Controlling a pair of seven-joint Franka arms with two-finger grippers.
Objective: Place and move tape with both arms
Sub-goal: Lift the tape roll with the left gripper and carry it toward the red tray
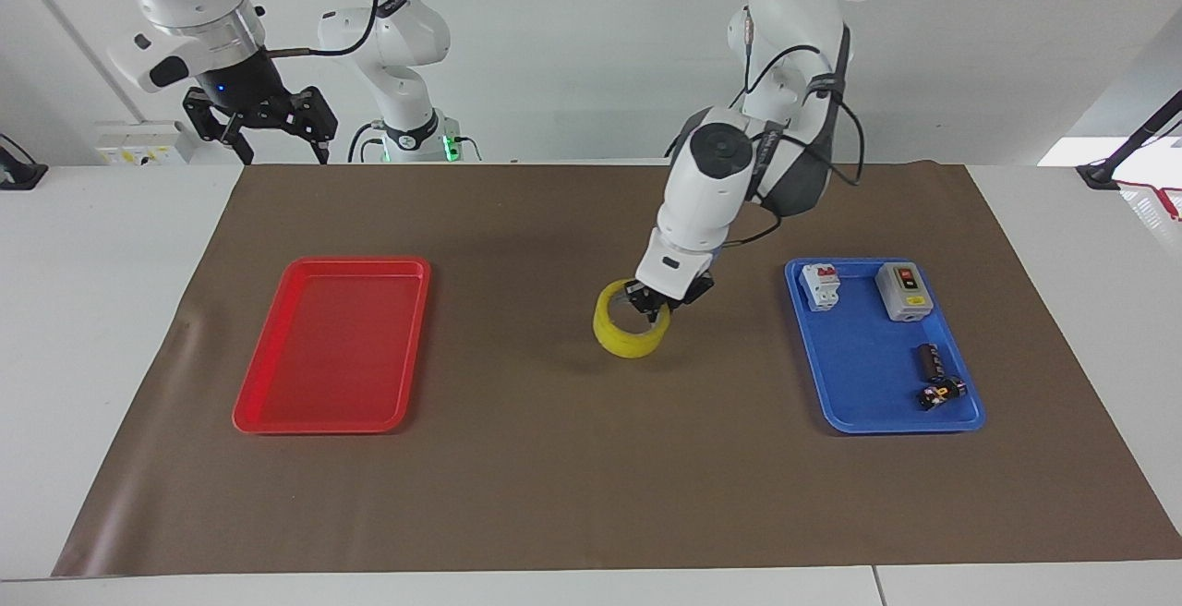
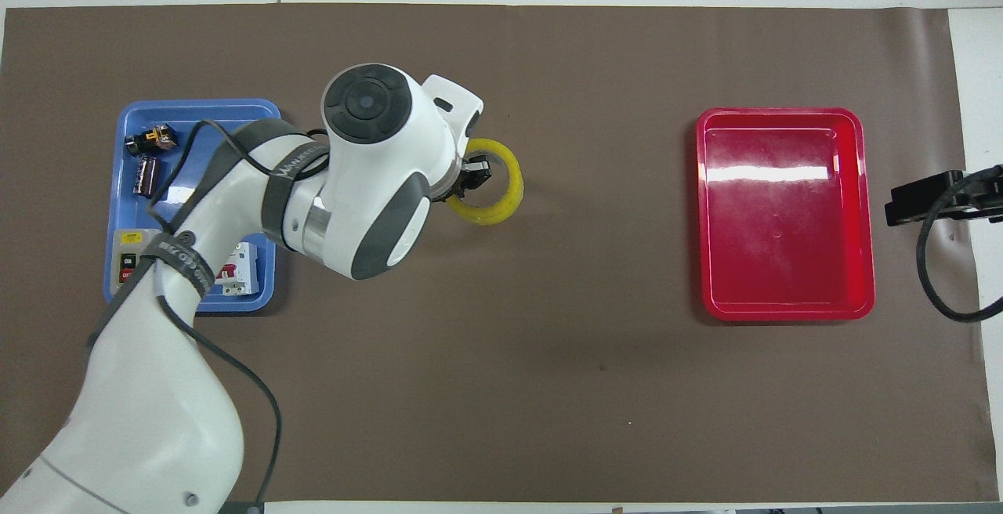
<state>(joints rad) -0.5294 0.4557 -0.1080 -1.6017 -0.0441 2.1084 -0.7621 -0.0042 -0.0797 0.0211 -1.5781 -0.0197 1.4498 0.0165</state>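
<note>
The yellow tape is still above the brown mat in the overhead view, so the left gripper should keep holding it until the tape is lowered to the mat.
The yellow tape [image 1: 630,333] is a ring-shaped roll at the middle of the brown mat, in the air above it; it also shows in the overhead view [image 2: 495,194]. My left gripper [image 1: 652,303] is shut on the rim of the tape nearest the left arm's end; it shows in the overhead view [image 2: 471,179] with one finger inside the ring. My right gripper [image 1: 273,135] hangs open and empty in the air above the table's edge at the right arm's end, and that arm waits.
A red tray [image 1: 334,345] lies bare at the right arm's end, also in the overhead view [image 2: 786,213]. A blue tray [image 1: 882,347] at the left arm's end holds a white breaker [image 1: 819,285], a grey switch box [image 1: 903,290] and a small black cylindrical part [image 1: 926,360].
</note>
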